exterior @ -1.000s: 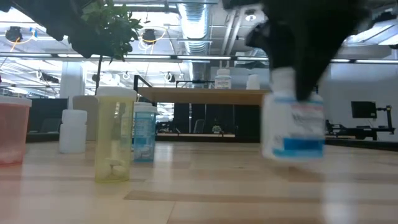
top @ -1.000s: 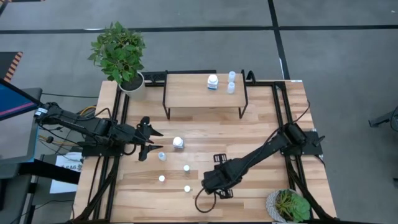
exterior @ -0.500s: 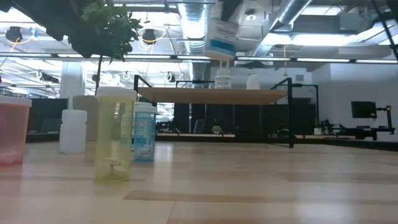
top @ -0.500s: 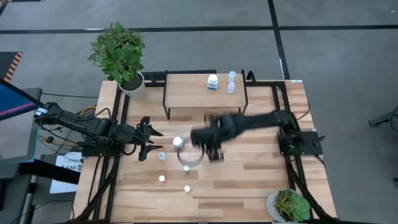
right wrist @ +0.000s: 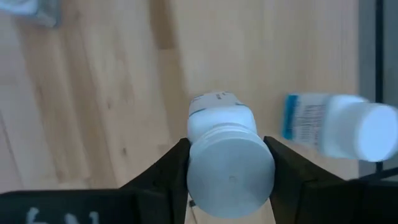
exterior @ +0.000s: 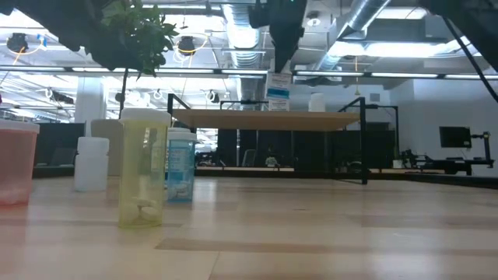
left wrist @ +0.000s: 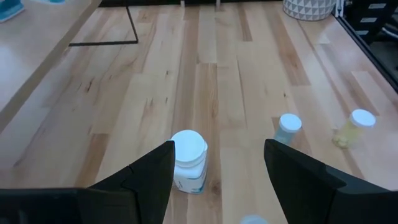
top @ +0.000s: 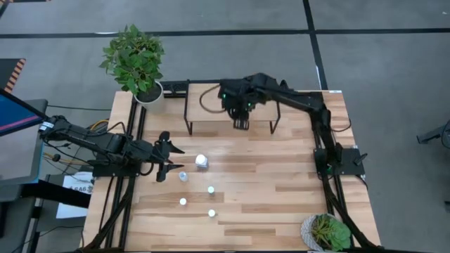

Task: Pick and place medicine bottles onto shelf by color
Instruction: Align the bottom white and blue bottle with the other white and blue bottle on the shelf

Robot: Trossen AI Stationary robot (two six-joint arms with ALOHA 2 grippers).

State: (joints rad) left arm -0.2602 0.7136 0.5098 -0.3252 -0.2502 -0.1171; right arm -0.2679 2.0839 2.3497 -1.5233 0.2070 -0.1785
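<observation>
The held bottle (right wrist: 229, 165) is above the blurred shelf board (right wrist: 124, 93) in the right wrist view. My right gripper needs to keep holding it for now and move about 6 cm toward the other white and blue bottle on the shelf, and should release it only then.
My right gripper (top: 240, 121) hangs over the low wooden shelf (top: 211, 105) at the table's far edge, shut on a chunky white medicine bottle (right wrist: 224, 140). Another white bottle (right wrist: 336, 127) stands on the shelf board close beside it. My left gripper (top: 169, 158) waits open at the table's left. In front of it a white bottle (top: 202, 161) and a pale blue one (top: 183, 176) stand on the table. Three small white-capped bottles (top: 210, 190), one blue, one yellow and one red, stand nearer the front edge. My right gripper pinches the white bottle at its capped upper end (right wrist: 230, 171), one finger (right wrist: 174, 171) on each side. The fingers come from above and point steeply down. The bottle hangs roughly upright below them (exterior: 278, 89), just over the shelf board; whether its base touches the board I cannot tell.
A potted plant (top: 135, 60) stands at the far left corner beside the shelf, and another plant pot (top: 325, 232) at the near right corner. Black frame rails run along both table sides. In the low view a yellow container (exterior: 144, 167) and a red one (exterior: 15, 163) stand close by.
My right gripper has swung from the near middle of the table up and toward the far edge, turning as it went, and now hangs over the shelf. The white bottle has gone with it, lifted clear of the table.
</observation>
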